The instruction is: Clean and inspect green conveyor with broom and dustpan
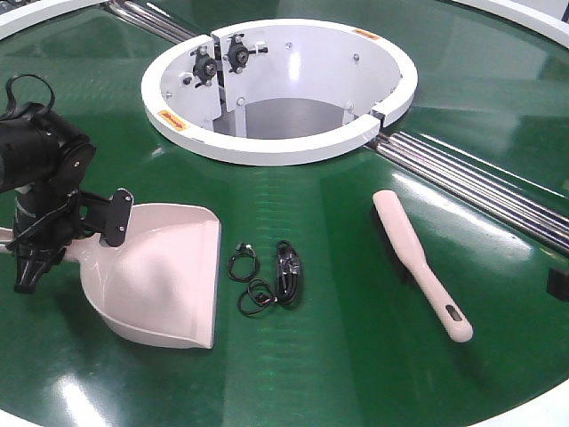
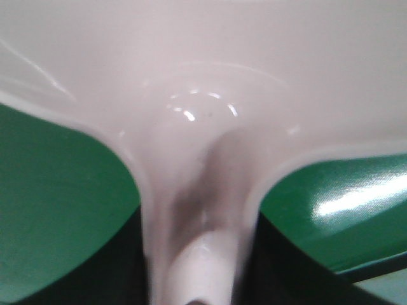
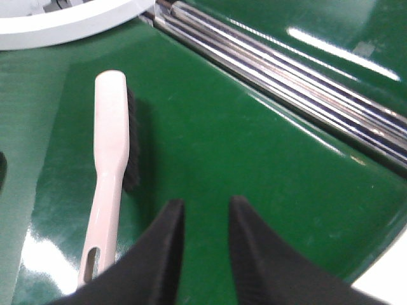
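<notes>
My right gripper will sweep the black cables into the dustpan (image 1: 164,280), so it should take the pink broom by its handle (image 1: 437,300) next.
The green conveyor (image 1: 356,356) fills the front view, with its white-rimmed centre hole (image 1: 280,147) at the top. On its left lies the pale pink dustpan (image 1: 164,280), mouth facing right. My left gripper (image 2: 200,254) is shut on the dustpan's handle (image 2: 203,210), with a dark finger pressed against each side. The pink broom (image 1: 418,262) lies on the belt at the right, bristles down. In the right wrist view my right gripper (image 3: 205,206) hovers open over bare belt, just right of the broom (image 3: 108,159) and apart from it.
Black cable loops and a small black bundle (image 1: 271,276) lie between dustpan and broom. Steel rollers (image 1: 480,182) run diagonally from the hole to the right edge, and also appear in the right wrist view (image 3: 286,76). The belt's white outer rim (image 1: 533,409) shows at the lower right.
</notes>
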